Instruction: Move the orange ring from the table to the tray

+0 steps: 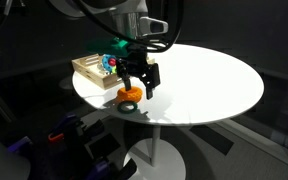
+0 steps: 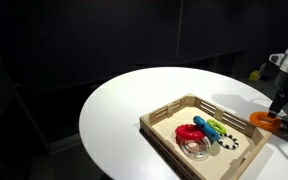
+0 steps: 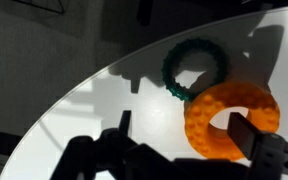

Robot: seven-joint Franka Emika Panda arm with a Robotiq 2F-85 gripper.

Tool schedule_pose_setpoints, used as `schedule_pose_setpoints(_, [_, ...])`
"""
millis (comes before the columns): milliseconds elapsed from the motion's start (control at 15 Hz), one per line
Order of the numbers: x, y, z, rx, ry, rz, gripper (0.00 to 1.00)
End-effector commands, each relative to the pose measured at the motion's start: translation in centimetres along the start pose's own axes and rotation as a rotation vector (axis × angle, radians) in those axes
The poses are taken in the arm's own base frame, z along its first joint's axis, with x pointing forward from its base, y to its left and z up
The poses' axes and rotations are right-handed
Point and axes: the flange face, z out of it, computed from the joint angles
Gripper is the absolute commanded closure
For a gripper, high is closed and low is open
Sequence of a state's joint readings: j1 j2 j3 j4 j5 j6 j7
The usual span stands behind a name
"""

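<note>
The orange ring has one of my fingers in its hole and one side in the gap between my fingers, so my gripper needs to close on it.
The orange ring (image 1: 130, 95) is knobbly and lies near the table's edge, beside the wooden tray (image 1: 84, 72). It also shows in an exterior view (image 2: 264, 121) and fills the wrist view's right side (image 3: 229, 120). My gripper (image 1: 136, 84) hangs just over it, also in an exterior view (image 2: 277, 105). In the wrist view the gripper (image 3: 184, 124) is open. One finger stands in the ring's hole and the other outside, apart from the ring. The ring rests on the table.
A dark green beaded ring (image 3: 194, 68) lies on the table right in front of the orange ring. The tray (image 2: 164, 120) holds a red ring (image 2: 191, 132), a clear ring (image 2: 196, 149) and several other coloured pieces. The round white table (image 2: 124, 110) drops off close by.
</note>
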State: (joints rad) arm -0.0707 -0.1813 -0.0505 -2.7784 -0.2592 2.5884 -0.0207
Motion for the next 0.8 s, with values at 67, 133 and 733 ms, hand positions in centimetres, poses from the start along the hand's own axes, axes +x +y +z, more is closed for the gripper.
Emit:
schedule_pose_setpoints(67, [0.6, -0.5, 1.0, -0.001, 0.002, 0.009, 0.44])
schedule_pose_setpoints(133, [0.7, -0.6, 1.1, 0.000, 0.000, 0.007, 0.51])
schedule_pose_setpoints(733, [2.4, -1.3, -1.2, 0.000, 0.035, 0.014, 0.93])
